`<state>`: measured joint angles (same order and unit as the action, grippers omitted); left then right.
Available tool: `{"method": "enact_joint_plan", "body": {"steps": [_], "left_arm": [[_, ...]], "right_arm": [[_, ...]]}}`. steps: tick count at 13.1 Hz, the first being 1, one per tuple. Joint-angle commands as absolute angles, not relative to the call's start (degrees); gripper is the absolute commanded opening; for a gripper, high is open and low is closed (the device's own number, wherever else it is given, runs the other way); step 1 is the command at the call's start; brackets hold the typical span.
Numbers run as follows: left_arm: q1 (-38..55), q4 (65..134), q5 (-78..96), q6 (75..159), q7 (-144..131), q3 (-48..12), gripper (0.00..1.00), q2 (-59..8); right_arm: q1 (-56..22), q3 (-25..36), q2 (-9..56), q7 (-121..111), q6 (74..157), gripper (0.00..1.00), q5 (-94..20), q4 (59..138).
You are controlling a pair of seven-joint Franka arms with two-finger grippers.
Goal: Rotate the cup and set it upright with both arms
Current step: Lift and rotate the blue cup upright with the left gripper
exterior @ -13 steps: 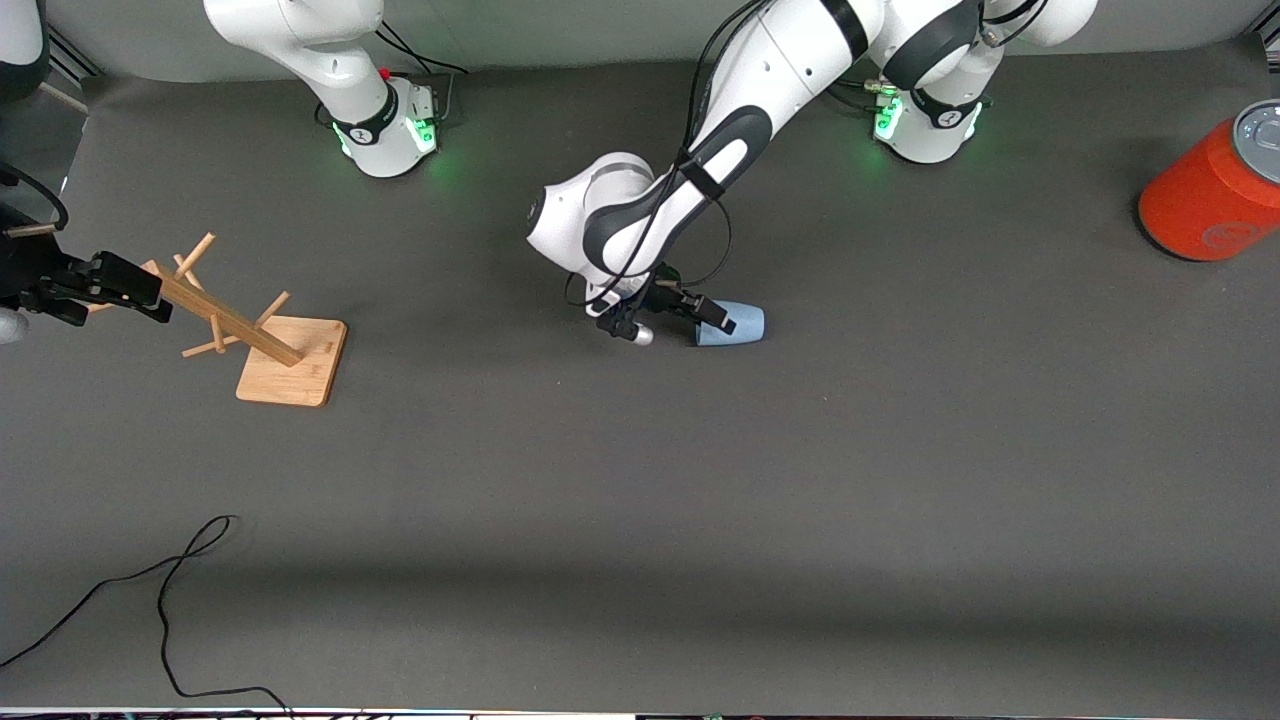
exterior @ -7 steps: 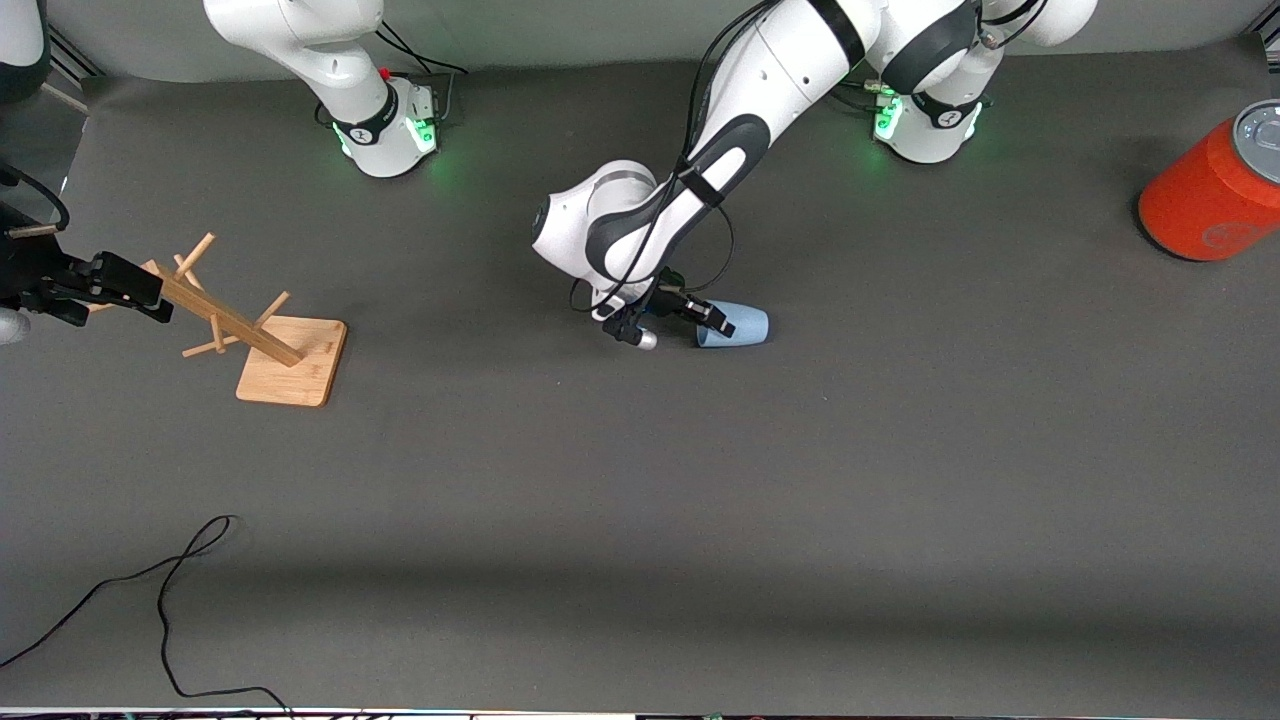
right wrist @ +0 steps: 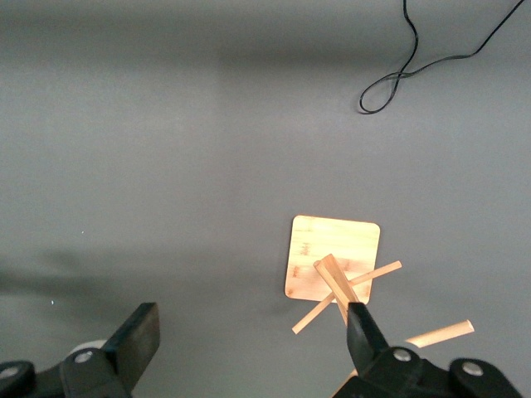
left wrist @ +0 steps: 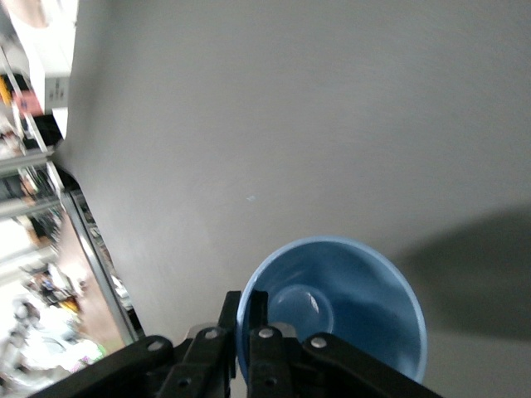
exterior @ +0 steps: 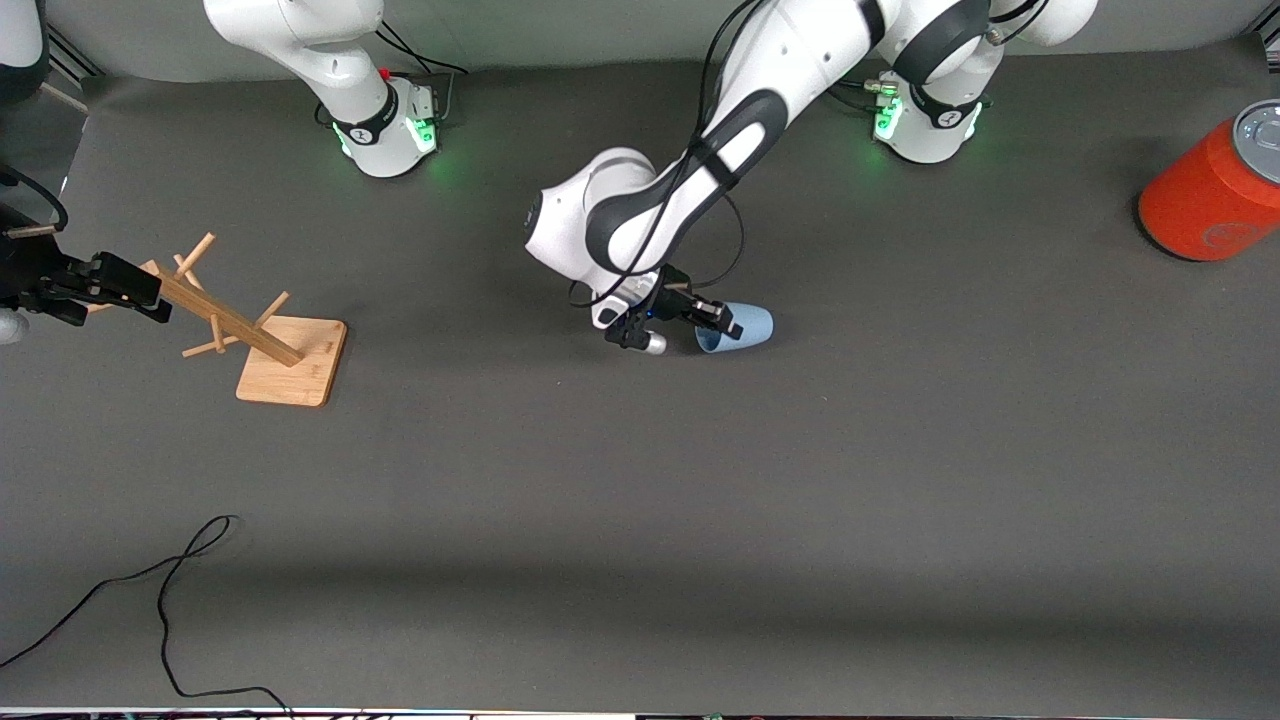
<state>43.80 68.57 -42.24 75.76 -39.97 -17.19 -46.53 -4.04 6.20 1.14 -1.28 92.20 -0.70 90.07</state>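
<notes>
The pale blue cup hangs tilted, with its base above the table. I should turn the cup upright and lower my left gripper about 6 cm before it lets go of the cup.
The pale blue cup (exterior: 738,327) is tilted over the middle of the table, its mouth toward the right arm's end. My left gripper (exterior: 718,320) is shut on the cup's rim, one finger inside and one outside. In the left wrist view the cup's open mouth (left wrist: 348,307) faces the camera and my left gripper (left wrist: 247,319) pinches its rim. My right gripper (exterior: 125,288) is up in the air at the right arm's end of the table, over the wooden rack's top. It is open and empty, as the right wrist view (right wrist: 249,327) shows.
A wooden rack (exterior: 255,340) on a square base stands near the right arm's end, also in the right wrist view (right wrist: 336,265). A large orange-red can (exterior: 1215,190) stands at the left arm's end. A black cable (exterior: 165,590) lies near the front edge.
My left arm has turned its wrist slightly. The cup has tipped a little, its rim raised, and shifted slightly toward the left arm's end. The right arm has not moved.
</notes>
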Motion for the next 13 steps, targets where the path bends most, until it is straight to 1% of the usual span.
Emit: {"method": "enact_joint_plan", "body": {"steps": [1,4,6,7,8,10,12,13], "left_arm": [[37.9,65.8,-32.6,73.9,-41.7,-16.5,0.00,-34.1],[28.0,66.1,-21.7,77.8,-42.1,-16.4,0.00,-21.7],[19.7,68.4,-13.3,81.4,-41.9,-16.5,0.00,-15.8],[17.1,72.2,-10.9,84.9,-41.9,-16.5,0.00,-12.3],[15.0,77.2,-9.1,88.4,-41.6,-16.5,0.00,-8.9],[14.3,87.7,-6.2,95.8,-42.2,-16.3,0.00,-3.6],[14.8,97.1,-6.0,104.3,-48.0,-16.5,0.00,-1.1],[15.5,100.2,-6.1,108.7,-51.5,-16.9,0.00,-1.6]], "right_arm": [[-3.6,5.8,-0.2,-2.7,92.5,1.00,0.2,91.2],[-3.8,6.0,-0.2,-2.6,92.6,1.00,0.3,91.1],[-1.7,4.4,-0.1,-2.6,92.6,1.00,0.1,91.1],[-0.6,2.7,-0.2,-2.7,92.6,1.00,0.2,91.1],[0.2,2.2,-0.2,-2.7,92.6,1.00,0.2,91.1],[-0.2,2.2,-0.2,-2.7,92.6,1.00,0.2,91.1],[-0.3,2.3,-0.3,-2.7,92.6,1.00,0.2,91.1],[-0.3,2.2,-0.3,-2.7,92.6,1.00,0.2,91.1]]}}
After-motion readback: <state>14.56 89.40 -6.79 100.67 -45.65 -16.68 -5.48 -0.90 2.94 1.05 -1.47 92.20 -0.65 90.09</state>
